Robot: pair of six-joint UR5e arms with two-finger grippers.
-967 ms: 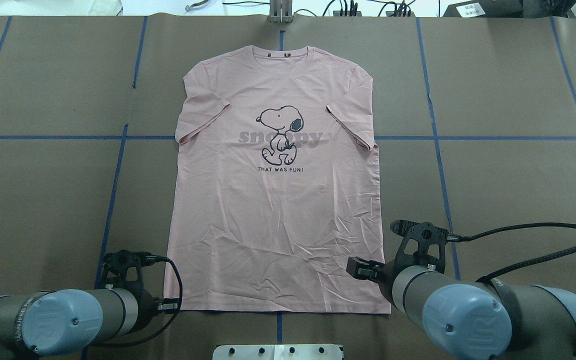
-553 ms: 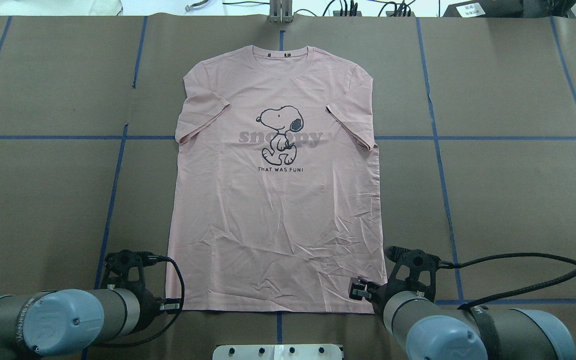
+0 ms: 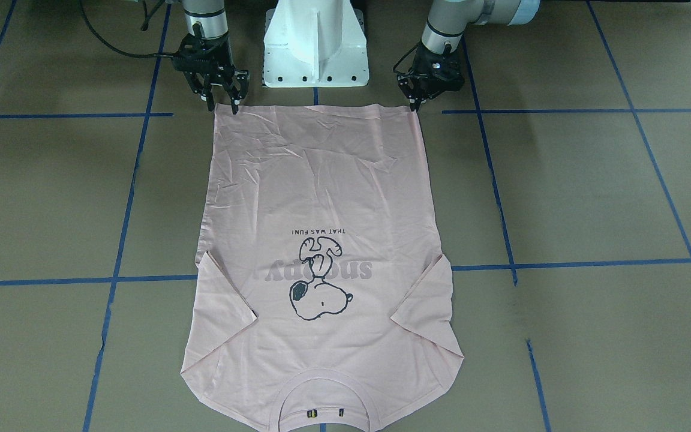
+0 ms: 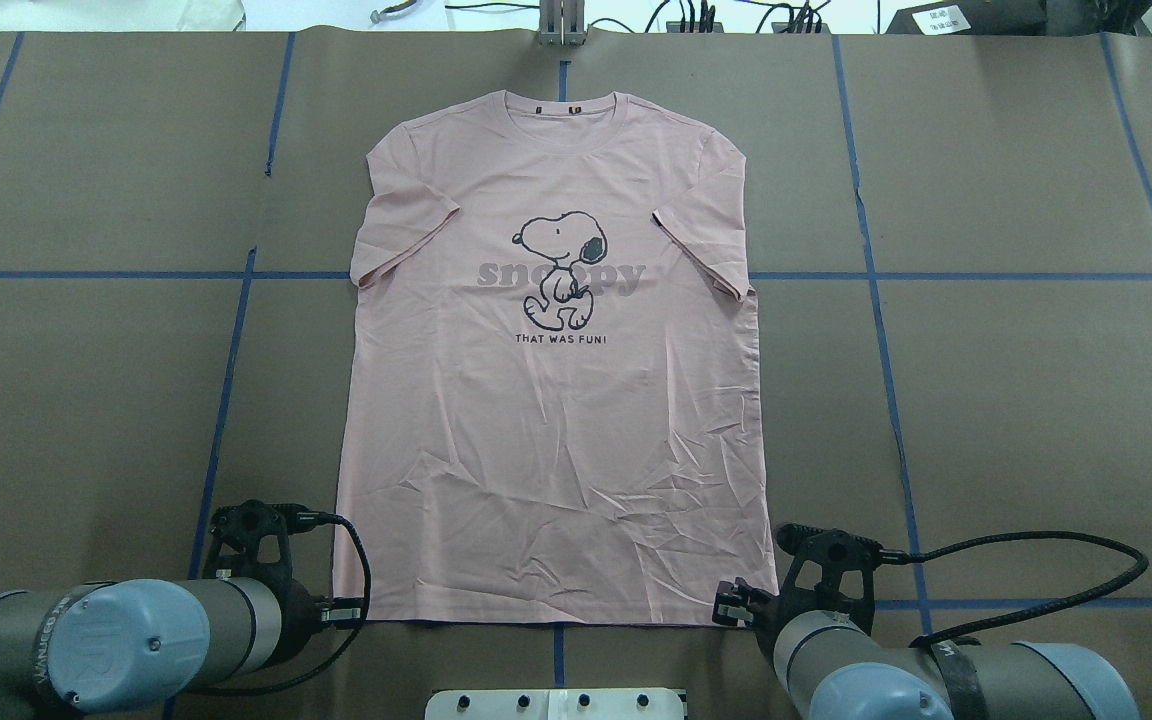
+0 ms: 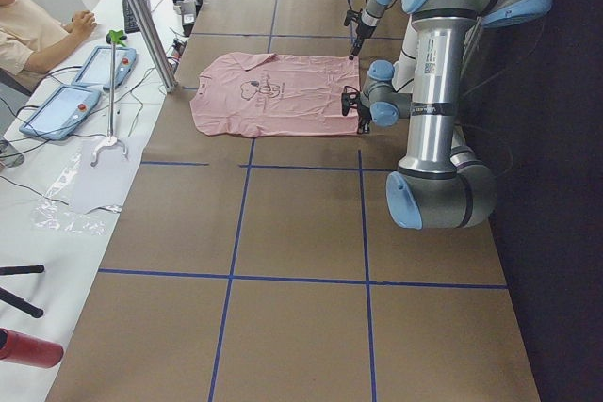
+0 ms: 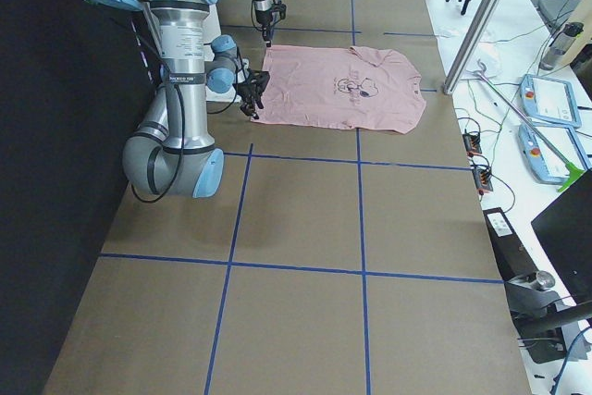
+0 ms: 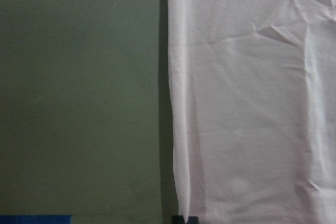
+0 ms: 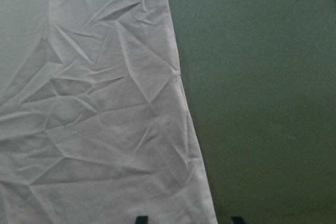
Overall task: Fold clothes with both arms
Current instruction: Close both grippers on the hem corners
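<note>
My right gripper grabs the T-shirt by its hem corner (image 3: 218,108) next, to fold the shirt's lower half over toward its collar (image 3: 323,389).
The pale pink T-shirt (image 4: 556,420) lies flat and face up on the brown table, collar away from me and hem toward me; it also shows in the front view (image 3: 321,192). My left gripper (image 3: 412,107) is down at the hem's left corner. In the left wrist view its tips (image 7: 184,219) are together at the cloth's edge (image 7: 252,103). My right gripper (image 3: 221,108) is open at the hem's right corner. In the right wrist view (image 8: 189,219) its two tips straddle the shirt's edge (image 8: 94,103). In the overhead view both grippers are visible at the hem's corners.
The white pedestal base (image 3: 315,48) stands between the arms, just behind the hem. Blue tape lines (image 4: 876,300) cross the brown table cover. A metal post (image 4: 561,25) stands at the far edge. An operator (image 5: 28,25) sits beside tablets off the far side.
My right arm has drawn back toward me and its gripper has come down from over the lower shirt to the hem's right corner. The left arm has hardly moved.
</note>
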